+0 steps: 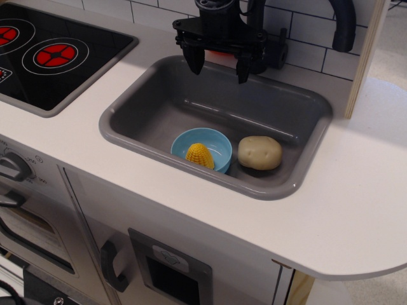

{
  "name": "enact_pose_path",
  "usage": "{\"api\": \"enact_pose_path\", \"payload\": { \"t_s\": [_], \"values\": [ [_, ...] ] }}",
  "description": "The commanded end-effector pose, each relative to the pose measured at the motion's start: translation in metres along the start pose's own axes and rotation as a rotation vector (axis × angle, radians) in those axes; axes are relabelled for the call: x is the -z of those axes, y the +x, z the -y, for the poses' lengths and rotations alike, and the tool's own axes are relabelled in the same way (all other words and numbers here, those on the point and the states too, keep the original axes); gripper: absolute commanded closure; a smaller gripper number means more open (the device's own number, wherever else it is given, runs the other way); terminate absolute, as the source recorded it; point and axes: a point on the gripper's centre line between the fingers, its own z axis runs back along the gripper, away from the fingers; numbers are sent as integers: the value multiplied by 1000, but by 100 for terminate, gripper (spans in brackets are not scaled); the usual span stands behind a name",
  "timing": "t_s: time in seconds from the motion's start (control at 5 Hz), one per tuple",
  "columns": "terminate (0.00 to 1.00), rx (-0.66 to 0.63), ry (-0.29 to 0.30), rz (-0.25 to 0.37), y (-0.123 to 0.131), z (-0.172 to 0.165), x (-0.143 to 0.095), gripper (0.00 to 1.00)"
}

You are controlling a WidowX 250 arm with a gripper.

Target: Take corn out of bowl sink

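The corn should come out of the light blue bowl (216, 141) next, so my gripper should pick it up by its tapered tip (198, 147).
The yellow corn (200, 155) lies inside the light blue bowl (216, 141), which sits at the front of the dark grey sink (133, 101). My gripper (218, 65) hangs above the sink's back edge, well behind and above the bowl. Its two black fingers point down, spread apart, with nothing between them.
A beige potato (259, 152) lies in the sink just right of the bowl. A black stovetop with red rings (56, 56) is on the left. A black faucet (343, 25) stands behind the sink at the right, in front of a white tiled wall. White counter surrounds the sink.
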Motion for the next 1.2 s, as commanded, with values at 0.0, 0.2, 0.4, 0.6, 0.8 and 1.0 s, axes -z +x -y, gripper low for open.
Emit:
{"api": "enact_pose_path", "payload": {
  "t_s": [0.0,0.2,0.4,0.6,0.8,1.0],
  "values": [
    [0,0,0,0,0,0,0,0],
    [0,9,-22,16,-17,-7,-3,0],
    [0,41,-43,-11,-36,-10,-8,0],
    [0,50,-42,-8,-50,-14,-6,0],
    [0,70,-25,-22,-61,-17,3,0],
    [0,73,-21,-61,-71,-15,15,0]
  ]
}}
